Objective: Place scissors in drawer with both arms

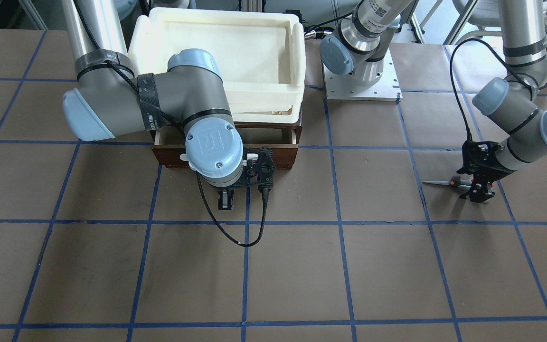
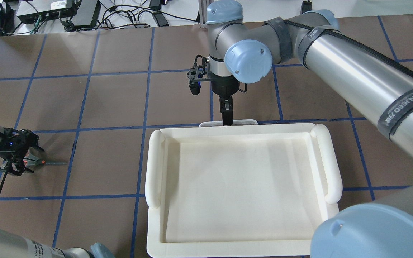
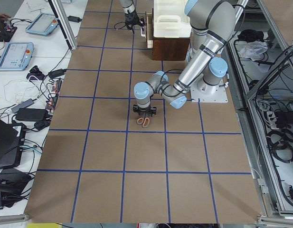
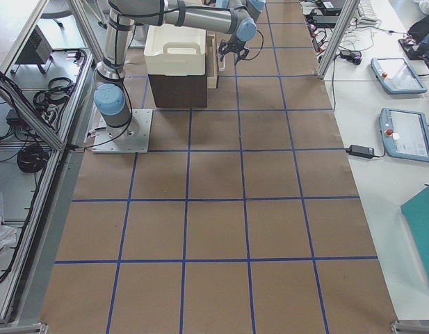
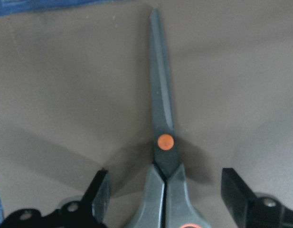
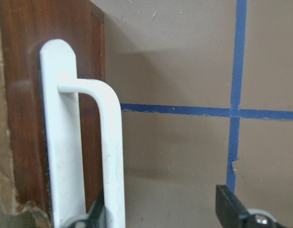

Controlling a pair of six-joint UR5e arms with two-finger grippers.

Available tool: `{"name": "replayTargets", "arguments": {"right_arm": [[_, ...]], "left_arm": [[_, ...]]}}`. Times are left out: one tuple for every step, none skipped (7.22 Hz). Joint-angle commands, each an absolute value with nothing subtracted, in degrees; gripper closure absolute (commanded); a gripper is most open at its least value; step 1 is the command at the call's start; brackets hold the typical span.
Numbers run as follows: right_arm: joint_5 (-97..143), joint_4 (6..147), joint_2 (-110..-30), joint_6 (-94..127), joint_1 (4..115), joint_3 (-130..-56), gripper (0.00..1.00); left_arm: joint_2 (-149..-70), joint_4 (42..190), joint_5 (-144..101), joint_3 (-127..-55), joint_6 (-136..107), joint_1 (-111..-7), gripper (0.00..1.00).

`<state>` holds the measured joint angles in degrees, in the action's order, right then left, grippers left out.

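I will grab the gray handle necks of the scissors next with my left gripper, just behind the orange pivot. The pointed blades of the scissors lie bare on the tabletop.
The scissors (image 1: 439, 183) lie flat on the brown table at my left side, blades closed. They also show in the overhead view (image 2: 52, 163) and in the left wrist view (image 5: 163, 118). My left gripper (image 1: 477, 190) is open and low over their handle end, with one finger on each side (image 5: 166, 183). The dark brown drawer (image 1: 278, 156) stands a little pulled out under the white tray, and a strip of pale interior shows. My right gripper (image 1: 226, 202) is open at the drawer's white bar handle (image 6: 113, 156). The bar lies just inside one finger.
A cream-white plastic tray (image 1: 297, 61) sits on top of the drawer's cabinet and hides most of it from above (image 2: 154, 168). The left arm's base plate (image 1: 361, 90) stands beside the cabinet. Blue tape lines grid the brown table.
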<state>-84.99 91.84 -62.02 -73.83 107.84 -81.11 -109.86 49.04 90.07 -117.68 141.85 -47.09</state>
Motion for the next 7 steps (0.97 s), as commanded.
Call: {"name": "replayTargets", "arguments": {"right_arm": [[-85.1, 91.8, -60.4, -73.8, 107.8, -77.9, 0.22], [-85.1, 91.8, -59.6, -73.8, 107.5, -77.1, 0.22], [-85.0, 91.8, -59.1, -74.0, 106.9, -76.3, 0.22], [-85.0, 91.9, -58.8, -74.4, 106.5, -75.2, 0.24], [-85.1, 91.9, -57.8, -74.7, 106.4, -73.8, 0.28], [-85.1, 92.0, -57.2, -74.8, 106.3, -72.6, 0.27], [-85.0, 92.1, -57.0, -74.9, 106.0, -72.3, 0.27]], "left_arm": [[-109.9, 49.0, 87.6, -117.6, 143.9, -46.9, 0.49], [-109.9, 49.0, 87.4, -117.4, 144.1, -46.9, 0.56], [-109.8, 49.0, 87.4, -117.3, 144.0, -46.9, 0.62], [-109.8, 49.0, 87.4, -117.3, 144.1, -46.8, 0.7], [-109.9, 49.0, 87.3, -117.2, 144.1, -45.9, 0.76], [-109.8, 49.0, 87.3, -117.0, 144.1, -45.8, 0.82], [-108.9, 49.0, 87.4, -116.4, 143.4, -45.8, 0.88]]}}
